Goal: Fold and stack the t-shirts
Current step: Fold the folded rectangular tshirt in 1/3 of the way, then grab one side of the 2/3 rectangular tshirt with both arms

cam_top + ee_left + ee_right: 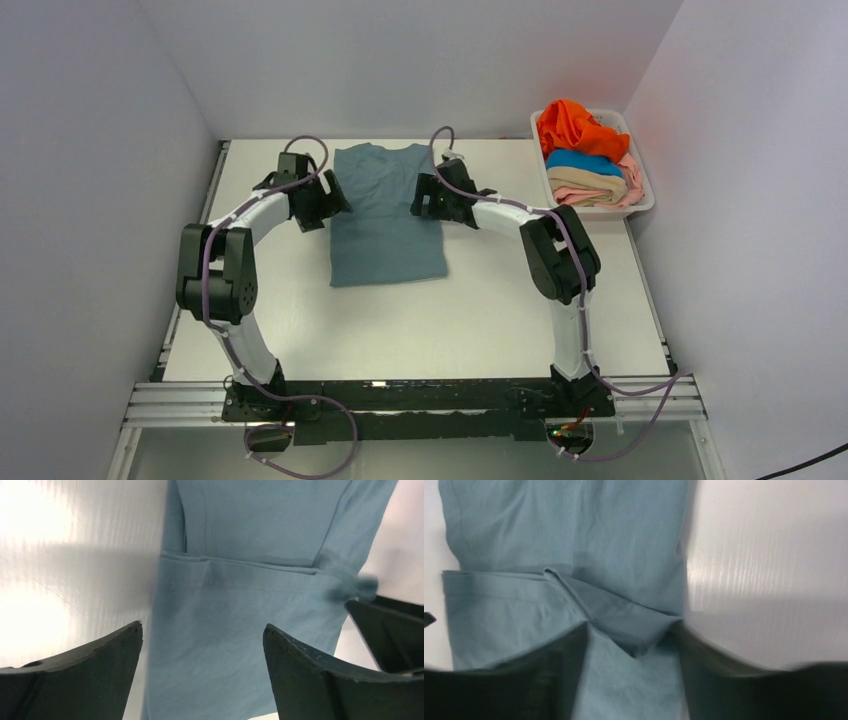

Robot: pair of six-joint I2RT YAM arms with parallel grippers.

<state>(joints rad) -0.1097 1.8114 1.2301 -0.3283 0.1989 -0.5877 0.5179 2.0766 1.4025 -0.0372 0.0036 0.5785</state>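
My right gripper grabs the grey-blue t-shirt (387, 215) by its near edge's corner (442, 274) next, opposite the collar, to fold the shirt toward the collar.
A dusty grey-blue t-shirt (387, 215) lies flat at the table's middle, its sides folded in and its collar toward the far edge. My left gripper (334, 201) stands at the shirt's left edge and my right gripper (421, 200) at its right edge. In the left wrist view the left gripper (202, 627) is open over the folded cloth (235, 605), nothing pinched. The right gripper (630, 626) is open too, with a loose fold of cloth (624, 615) lying between its blurred fingers. Orange (575, 128), bright blue (583, 160), tan (590, 180) and pale pink (603, 196) t-shirts sit piled in the basket.
The white plastic basket (643, 190) stands at the table's far right corner against the wall. White walls close in the left, back and right sides. Bare white table (400, 330) stretches between the shirt and the arm bases.
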